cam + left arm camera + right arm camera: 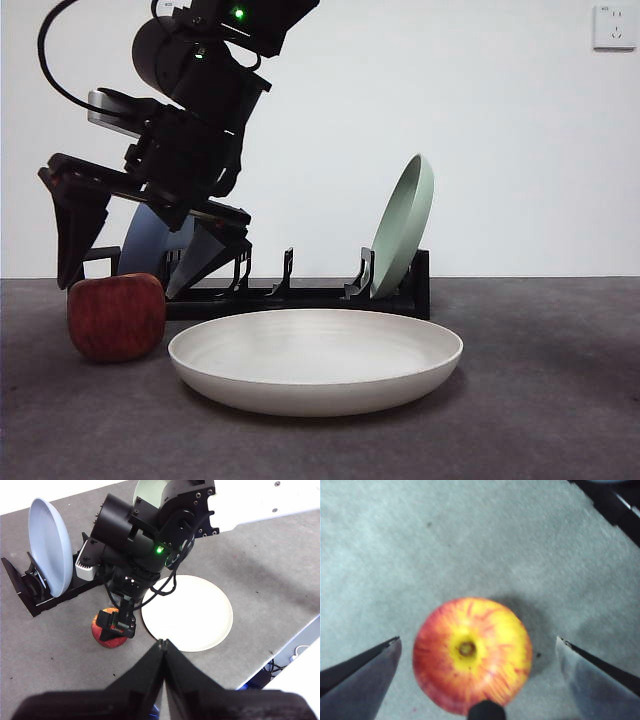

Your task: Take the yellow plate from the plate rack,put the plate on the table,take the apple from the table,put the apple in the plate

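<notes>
My right gripper will put the apple in the plate (315, 355), so next it will grab the apple (117, 316) by its rounded sides.
The red apple (117, 316) sits on the table (545, 400), just left of the white plate (315, 360), which lies flat on the table in front of the plate rack (300, 296). My right gripper (122, 284) hangs open directly above the apple, one jaw on each side and apart from it. The right wrist view shows the apple (472, 655) centred between the open jaws of my right gripper (478, 639). My left gripper (163, 642) is shut and empty, held high, looking down on the apple (102, 634), the plate (192, 612) and the rack (22, 592).
A blue plate (150, 242) stands in the rack's left end behind the right arm, and a pale green plate (405, 225) at its right end. The table's edge (295, 632) runs close beyond the white plate in the left wrist view.
</notes>
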You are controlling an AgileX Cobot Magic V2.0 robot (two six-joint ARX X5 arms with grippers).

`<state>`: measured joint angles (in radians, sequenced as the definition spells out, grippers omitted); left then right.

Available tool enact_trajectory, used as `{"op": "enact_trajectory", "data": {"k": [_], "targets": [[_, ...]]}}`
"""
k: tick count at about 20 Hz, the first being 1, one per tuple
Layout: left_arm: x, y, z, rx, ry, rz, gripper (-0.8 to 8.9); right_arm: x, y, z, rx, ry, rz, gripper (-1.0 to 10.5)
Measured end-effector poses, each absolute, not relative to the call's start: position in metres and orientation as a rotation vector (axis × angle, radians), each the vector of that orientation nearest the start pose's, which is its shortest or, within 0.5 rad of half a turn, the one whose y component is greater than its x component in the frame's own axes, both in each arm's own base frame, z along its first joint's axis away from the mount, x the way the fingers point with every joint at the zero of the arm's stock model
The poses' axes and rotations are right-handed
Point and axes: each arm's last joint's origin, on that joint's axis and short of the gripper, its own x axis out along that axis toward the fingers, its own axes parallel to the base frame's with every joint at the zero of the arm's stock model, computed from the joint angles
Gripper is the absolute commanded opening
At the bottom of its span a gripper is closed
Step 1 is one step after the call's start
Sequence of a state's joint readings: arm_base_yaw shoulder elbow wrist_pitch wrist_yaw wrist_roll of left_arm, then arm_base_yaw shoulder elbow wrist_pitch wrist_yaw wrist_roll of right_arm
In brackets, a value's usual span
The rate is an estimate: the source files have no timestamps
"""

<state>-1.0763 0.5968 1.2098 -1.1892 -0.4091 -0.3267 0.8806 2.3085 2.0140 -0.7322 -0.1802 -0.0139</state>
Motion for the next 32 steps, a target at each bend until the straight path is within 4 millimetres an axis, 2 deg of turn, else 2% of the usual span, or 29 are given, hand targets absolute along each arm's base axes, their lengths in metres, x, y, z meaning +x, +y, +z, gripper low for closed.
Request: {"op": "enact_trajectory", "data": {"k": [11,13,16,19,21,27,29,31,32], "targets": [[0.032,-0.036,0.391,0.086,0.529,-0.566,-0.07,0.307,0.393,0.197,-0.382,1.039,0.957,6.8],[0.032,-0.036,0.39,0.086,0.53,-0.57,-0.07,0.307,0.394,0.194,-0.375,1.05,0.942,5.8],[0.032,-0.036,0.39,0.084,0.537,-0.586,-0.07,0.308,0.394,0.186,-0.37,1.074,0.929,5.2],[0.032,-0.036,0.39,0.083,0.537,-0.587,-0.07,0.308,0.395,0.186,-0.35,1.081,0.907,1.6],[0.032,-0.036,0.39,0.084,0.537,-0.587,-0.07,0.308,0.395,0.186,-0.344,1.084,0.902,-0.1],[0.031,-0.035,0.389,0.097,0.551,-0.583,-0.07,0.306,0.395,0.188,-0.343,1.081,0.908,-0.1],[0.031,-0.035,0.388,0.101,0.556,-0.582,-0.07,0.304,0.393,0.203,-0.341,1.055,0.913,-0.1],[0.031,-0.035,0.388,0.105,0.558,-0.582,-0.07,0.298,0.385,0.236,-0.353,0.982,0.904,-0.1],[0.031,-0.035,0.388,0.107,0.557,-0.583,-0.07,0.293,0.377,0.26,-0.366,0.933,0.894,-0.1]]}}
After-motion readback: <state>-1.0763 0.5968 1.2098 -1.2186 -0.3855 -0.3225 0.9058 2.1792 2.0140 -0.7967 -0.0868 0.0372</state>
